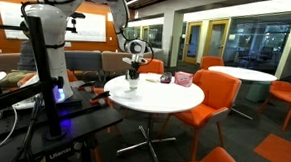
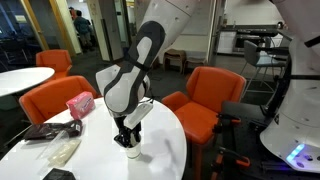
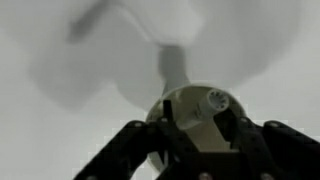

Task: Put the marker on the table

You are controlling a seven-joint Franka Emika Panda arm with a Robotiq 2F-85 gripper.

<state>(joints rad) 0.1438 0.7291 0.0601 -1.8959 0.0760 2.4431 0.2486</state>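
Note:
The marker's upper end (image 3: pixel 213 103) is between both fingers, so I should close.
A white cup (image 1: pixel 132 85) stands on the round white table (image 1: pixel 169 100), near its edge; it also shows in the other exterior view (image 2: pixel 132 151) on the table (image 2: pixel 110 165). A white marker (image 3: pixel 200 105) leans inside the cup (image 3: pixel 175 98), its end up towards the rim. My gripper (image 3: pixel 196 118) points straight down into the cup, with one finger on each side of the marker. The right finger is against the marker and a small gap shows at the left finger. The gripper also shows in both exterior views (image 1: pixel 134 68) (image 2: pixel 128 138).
A pink box (image 1: pixel 183 79) (image 2: pixel 79 104) and dark flat items (image 2: pixel 45 130) lie on the table further in. Orange chairs (image 1: pixel 217 93) (image 2: pixel 200 100) ring it. A second round white table (image 1: pixel 241 72) stands behind. The black robot bench (image 1: pixel 43 121) is beside the table.

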